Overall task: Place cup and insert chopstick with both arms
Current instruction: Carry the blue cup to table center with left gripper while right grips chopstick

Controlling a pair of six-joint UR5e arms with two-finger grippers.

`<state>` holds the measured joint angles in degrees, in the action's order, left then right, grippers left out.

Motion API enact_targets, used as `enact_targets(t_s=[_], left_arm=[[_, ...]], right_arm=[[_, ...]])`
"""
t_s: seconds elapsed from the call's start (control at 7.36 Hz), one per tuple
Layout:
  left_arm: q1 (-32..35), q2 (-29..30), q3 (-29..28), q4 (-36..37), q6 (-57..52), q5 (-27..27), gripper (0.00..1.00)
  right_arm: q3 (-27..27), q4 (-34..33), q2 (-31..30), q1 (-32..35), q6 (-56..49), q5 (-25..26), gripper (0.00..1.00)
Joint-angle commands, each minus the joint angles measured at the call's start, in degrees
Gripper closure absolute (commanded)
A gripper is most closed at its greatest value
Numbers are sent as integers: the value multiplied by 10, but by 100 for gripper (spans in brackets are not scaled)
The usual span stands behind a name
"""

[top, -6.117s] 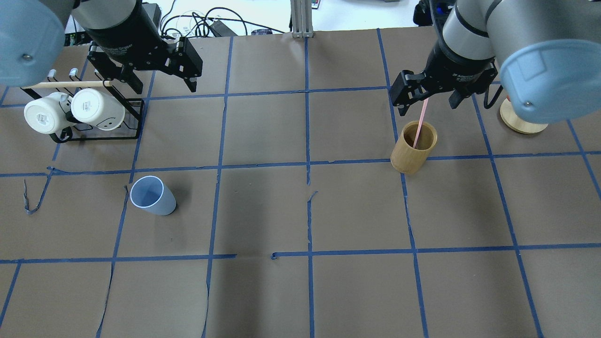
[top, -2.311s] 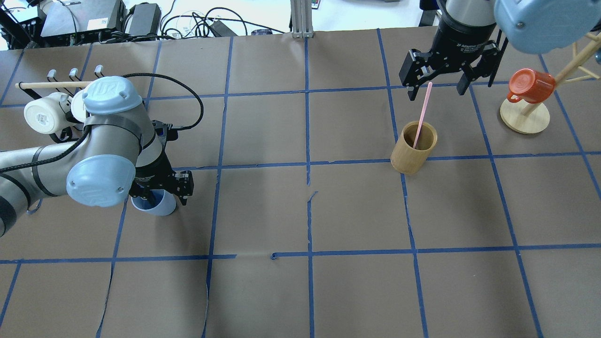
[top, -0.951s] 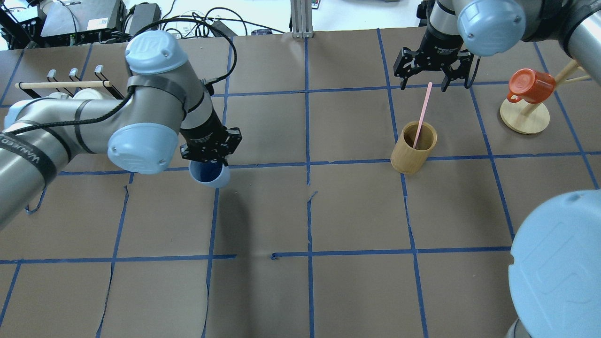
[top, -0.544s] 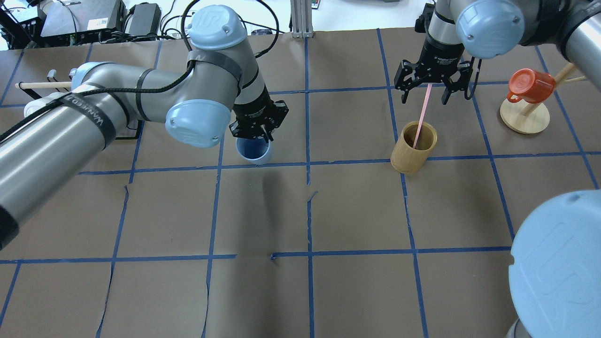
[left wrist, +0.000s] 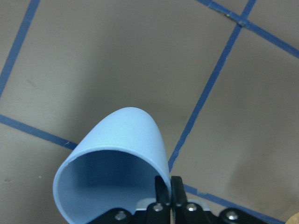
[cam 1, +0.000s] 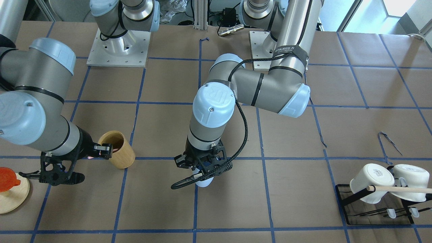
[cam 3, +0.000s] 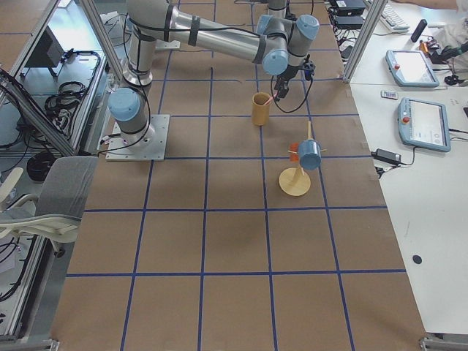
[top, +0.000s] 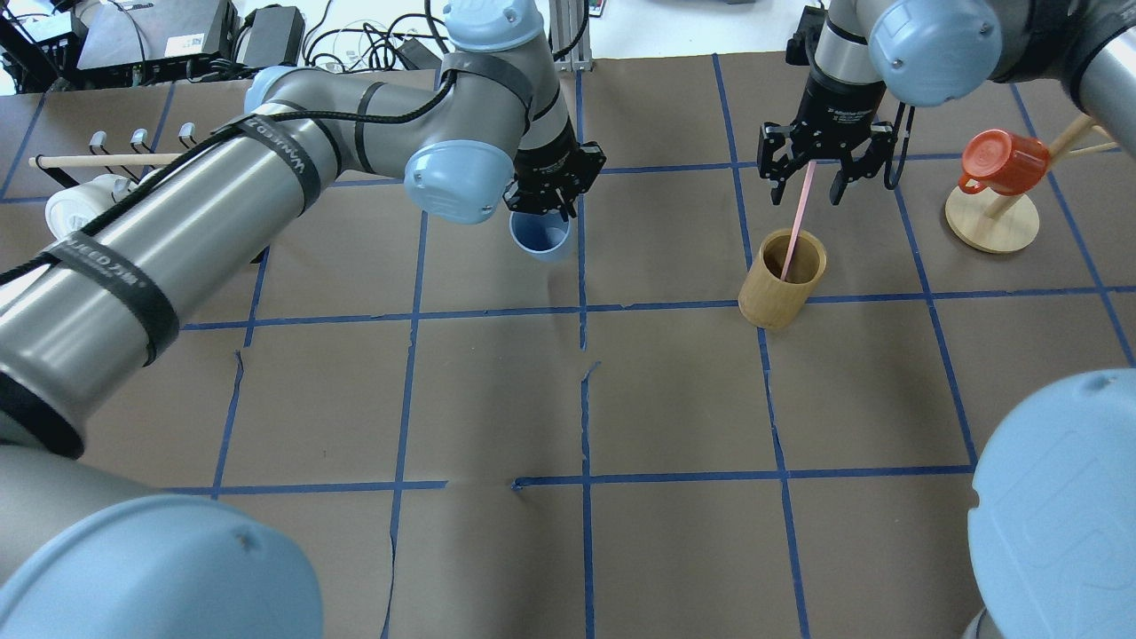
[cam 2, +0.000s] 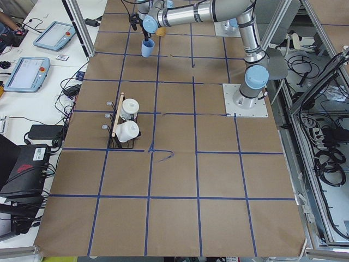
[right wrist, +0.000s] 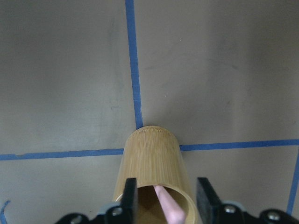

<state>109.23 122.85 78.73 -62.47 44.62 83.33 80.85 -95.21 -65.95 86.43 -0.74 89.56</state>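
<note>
The pale pink chopstick must go into the cup, so my right gripper should next grab its top end [right wrist: 174, 212].
The light blue cup [top: 540, 236] hangs upright from my left gripper [top: 543, 211], which is shut on its rim at the far middle of the table. The left wrist view shows the fingers [left wrist: 163, 192] pinching the cup [left wrist: 117, 154] wall. It also shows in the front view [cam 1: 204, 182]. It is held clear of the table. A pink chopstick [top: 796, 222] leans in the tan wooden holder [top: 781, 280]. My right gripper [top: 808, 189] is open, one finger on each side of the stick's top. The right wrist view shows the stick [right wrist: 167, 210] between its fingers [right wrist: 129, 198], untouched.
A black rack with white mugs [cam 1: 383, 184] stands at the far left, partly behind my left arm in the overhead view. An orange mug [top: 1001, 160] hangs on a wooden stand [top: 990, 224] at the far right, close to my right arm. Blue tape lines grid the brown table.
My left gripper closed on the cup at the near left and carried it right and away to the far middle. My right gripper came down around the chopstick's top.
</note>
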Motion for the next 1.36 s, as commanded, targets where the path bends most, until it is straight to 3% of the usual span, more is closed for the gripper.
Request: enact_targets(t_s=[0.0,0.14,0.41,0.68,0.95,1.22], left_arm=[[12,17,-15,5,0,0,100],[12,19,-16,11,-9,7,2],[8,20,-30,33,-13,11,0],[-3,-3,-64,0,-70,53,0],[-42,-87,-32,-98,-176,54,0],[-50,-196,57,-137,-274,87,0]], right_arm=[[-3,-2,1,0,0,-4,93],[-3,-2,-1,0,0,1,100],[-6,3,-8,0,-1,2,100],[-40,17,-36,2,0,-1,100],[-89,73,-79,6,3,-8,100],[-111,55,-102,33,25,-11,100]])
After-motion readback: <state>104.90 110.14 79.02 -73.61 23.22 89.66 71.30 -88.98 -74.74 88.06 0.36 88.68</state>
